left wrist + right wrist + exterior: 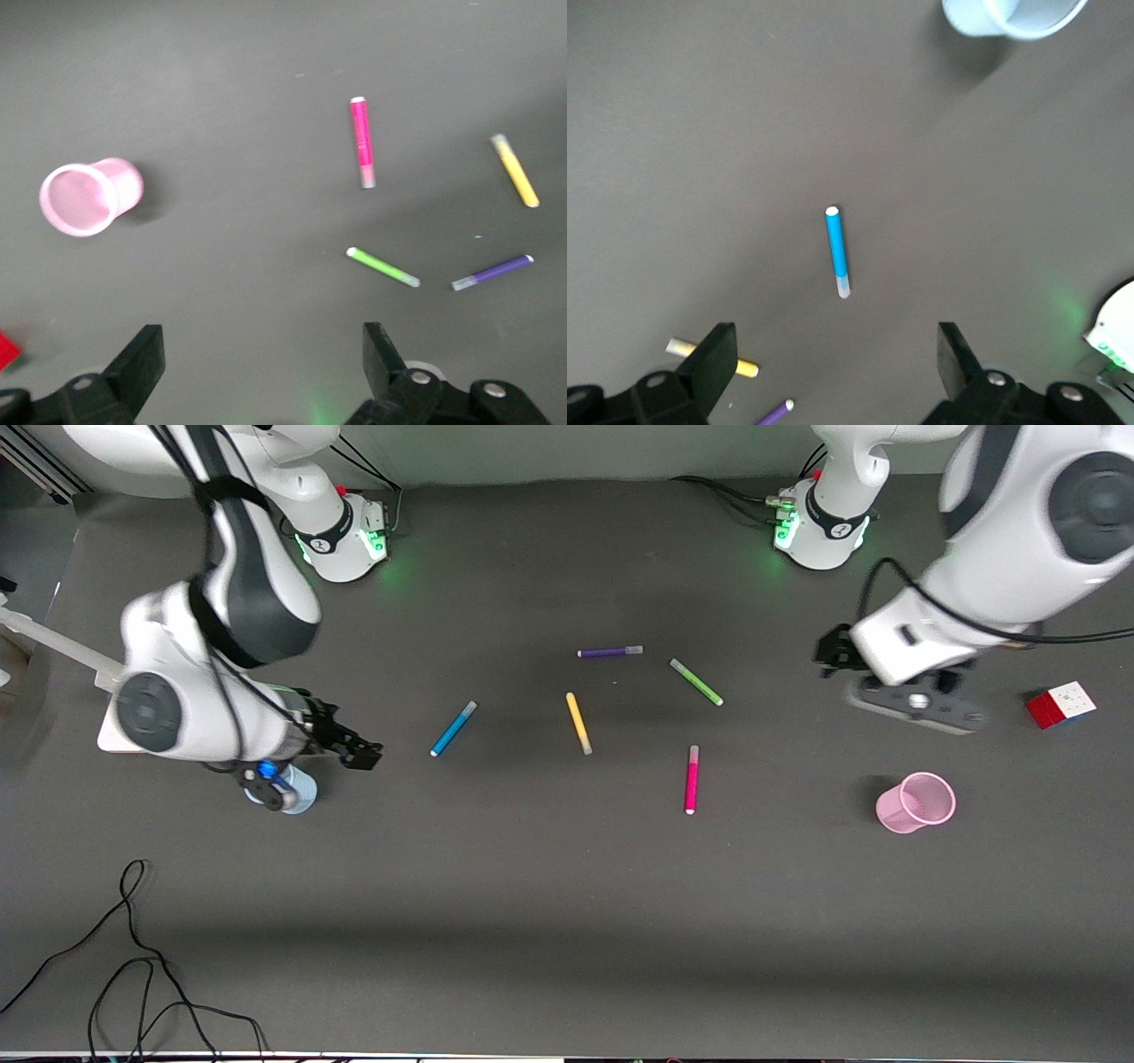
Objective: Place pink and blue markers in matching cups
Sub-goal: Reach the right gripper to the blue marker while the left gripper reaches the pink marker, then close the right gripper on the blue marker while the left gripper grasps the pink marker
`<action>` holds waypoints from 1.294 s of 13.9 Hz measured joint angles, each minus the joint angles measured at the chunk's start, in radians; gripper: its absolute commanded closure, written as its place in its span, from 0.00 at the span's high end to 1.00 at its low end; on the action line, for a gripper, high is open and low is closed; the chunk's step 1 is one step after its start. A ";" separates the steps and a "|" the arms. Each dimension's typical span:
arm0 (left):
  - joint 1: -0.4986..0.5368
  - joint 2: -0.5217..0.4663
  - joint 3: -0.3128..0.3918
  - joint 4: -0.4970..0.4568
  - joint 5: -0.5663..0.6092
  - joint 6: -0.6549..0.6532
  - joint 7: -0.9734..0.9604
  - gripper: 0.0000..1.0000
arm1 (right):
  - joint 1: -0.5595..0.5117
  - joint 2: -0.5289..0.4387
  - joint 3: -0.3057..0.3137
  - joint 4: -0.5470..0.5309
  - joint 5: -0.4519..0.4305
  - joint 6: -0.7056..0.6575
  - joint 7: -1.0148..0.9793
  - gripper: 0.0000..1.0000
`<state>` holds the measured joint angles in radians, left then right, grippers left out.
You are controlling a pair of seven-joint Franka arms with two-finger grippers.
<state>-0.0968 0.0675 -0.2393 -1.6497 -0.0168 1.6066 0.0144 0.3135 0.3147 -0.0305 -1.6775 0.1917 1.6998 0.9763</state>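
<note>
The robot's right gripper will grab the blue marker next, by its blue body [452,732], so the blue marker's pale cap [470,707] stays free to go into the pale blue cup.
The blue marker [454,728] lies on the dark table and shows ahead of my right gripper's open jaws in the right wrist view [837,251]. My right gripper [359,750] is open and empty, between the blue marker and the pale blue cup [299,793], which the wrist partly hides; the cup's rim shows in the right wrist view [1010,16]. The pink marker [692,779] lies nearer the front camera, also in the left wrist view [361,142]. The pink cup [917,802] stands toward the left arm's end, also in that view [84,197]. My left gripper [833,655] is open and empty above the table.
A purple pen [609,652], a green pen [696,682] and a yellow pen [578,723] lie mid-table. A red and white cube [1060,704] sits at the left arm's end. Black cables [133,974] trail near the front edge at the right arm's end.
</note>
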 measured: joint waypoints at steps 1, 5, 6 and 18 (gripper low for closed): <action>-0.023 0.008 -0.008 0.000 -0.004 0.012 0.000 0.99 | 0.013 0.011 0.000 -0.029 0.000 0.038 0.018 1.00; -0.105 0.048 -0.014 -0.012 -0.014 0.069 -0.017 0.99 | 0.050 0.044 0.000 -0.151 0.002 0.195 0.056 0.98; -0.116 0.057 -0.014 -0.032 -0.015 0.108 -0.027 0.99 | 0.059 0.058 0.000 -0.173 0.002 0.233 0.062 0.98; -0.190 0.292 -0.010 -0.309 0.029 0.628 -0.120 1.00 | 0.125 0.284 0.000 -0.222 0.003 0.477 0.115 0.82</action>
<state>-0.2868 0.3591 -0.2496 -1.9586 0.0123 2.2348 -0.1055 0.4386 0.5992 -0.0303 -1.8996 0.1947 2.1772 1.0917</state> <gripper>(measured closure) 0.000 0.132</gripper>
